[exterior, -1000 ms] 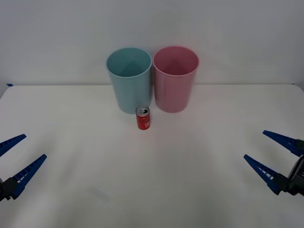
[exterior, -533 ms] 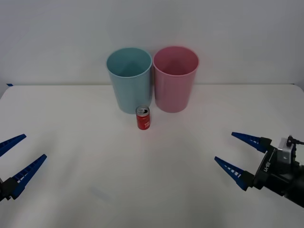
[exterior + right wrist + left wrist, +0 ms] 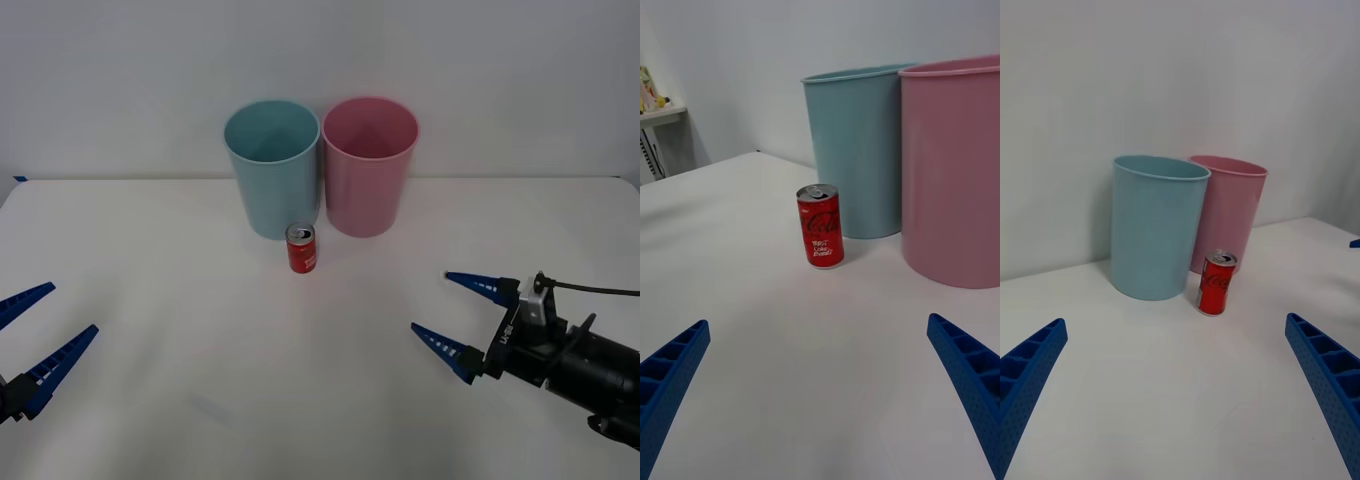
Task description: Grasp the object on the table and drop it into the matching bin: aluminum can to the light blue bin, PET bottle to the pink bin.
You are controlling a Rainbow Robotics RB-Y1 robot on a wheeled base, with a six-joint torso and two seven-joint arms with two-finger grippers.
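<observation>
I should next grab the red can by its printed side (image 3: 302,256) with my right gripper. Then I can drop it into the light blue bin (image 3: 272,167).
A small red aluminum can (image 3: 302,248) (image 3: 821,226) (image 3: 1215,283) with a silver top stands upright on the white table (image 3: 200,330), just in front of the gap between the two bins. The light blue bin (image 3: 272,167) (image 3: 859,147) (image 3: 1157,225) and the pink bin (image 3: 368,164) (image 3: 957,166) (image 3: 1230,204) stand side by side behind it. My right gripper (image 3: 444,312) (image 3: 820,397) is open, low over the table to the right of the can and pointing toward it. At the left edge my left gripper (image 3: 32,330) (image 3: 1176,390) hangs open and empty.
A plain white wall rises behind the bins. Bare table stretches between both grippers and the can. In the right wrist view a small shelf (image 3: 659,114) shows far off beside the table.
My right gripper has travelled left and inward from the right edge toward the can, staying open. The left gripper, the can and the bins have not moved.
</observation>
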